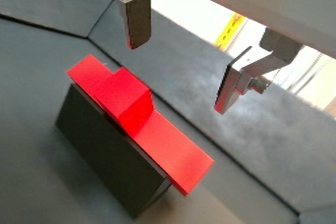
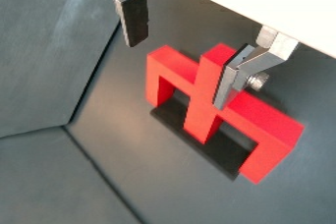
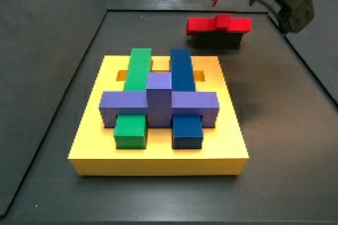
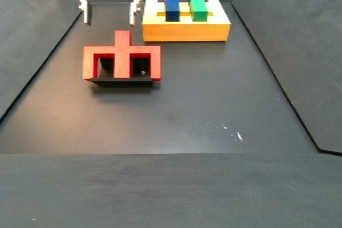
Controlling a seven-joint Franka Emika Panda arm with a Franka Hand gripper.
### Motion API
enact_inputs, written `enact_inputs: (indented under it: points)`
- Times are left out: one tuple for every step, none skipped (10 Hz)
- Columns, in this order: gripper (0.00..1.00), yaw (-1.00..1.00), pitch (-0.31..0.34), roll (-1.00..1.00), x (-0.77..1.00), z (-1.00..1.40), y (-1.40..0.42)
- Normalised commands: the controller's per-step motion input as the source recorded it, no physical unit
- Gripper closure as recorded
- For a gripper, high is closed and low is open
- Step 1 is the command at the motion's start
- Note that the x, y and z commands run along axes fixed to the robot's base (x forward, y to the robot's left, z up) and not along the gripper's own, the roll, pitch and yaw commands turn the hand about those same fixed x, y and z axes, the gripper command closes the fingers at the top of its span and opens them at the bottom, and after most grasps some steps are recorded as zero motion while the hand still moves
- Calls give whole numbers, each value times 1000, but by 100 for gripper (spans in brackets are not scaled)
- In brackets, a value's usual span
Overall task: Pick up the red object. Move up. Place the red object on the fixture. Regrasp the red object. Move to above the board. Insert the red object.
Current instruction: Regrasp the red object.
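Observation:
My gripper grabs the red object by its upright central bar next, to insert the red object into the yellow board.
The red object, a cross-shaped piece with legs, rests on top of the dark fixture on the black floor. It shows in both wrist views and in a side view. My gripper is open and empty. It hangs above and a little beyond the red object, apart from it. In both wrist views the gripper has nothing between the fingers. One finger lies in front of the red object's upright bar.
The yellow board stands in the middle of the floor with purple, blue and green pieces set in it. It also shows in a side view. Low walls edge the black floor.

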Motion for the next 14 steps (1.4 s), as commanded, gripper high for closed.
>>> enact_inputs:
  points:
    - [0, 57, 97, 877, 9, -117, -86]
    - [0, 29, 71, 849, 0, -126, -74]
    - [0, 20, 26, 780, 0, -154, -71]
    - [0, 57, 0, 537, -14, -223, -80]
    - [0, 57, 0, 163, 0, -69, -60]
    - [0, 0, 0, 0, 63, -3, 0]
    - [0, 0, -289, -243, -160, -223, 0]
    - [0, 26, -320, -371, -91, -371, 0]
    - [0, 83, -254, -546, 0, -529, 0]
    - [0, 20, -180, -383, 0, -457, 0]
    - [0, 0, 0, 0, 71, -269, 0]
    - [0, 0, 131, 203, 217, -143, -34]
    - [0, 0, 249, 311, 349, -149, -77]
    - [0, -3, 203, 266, 283, -206, -37]
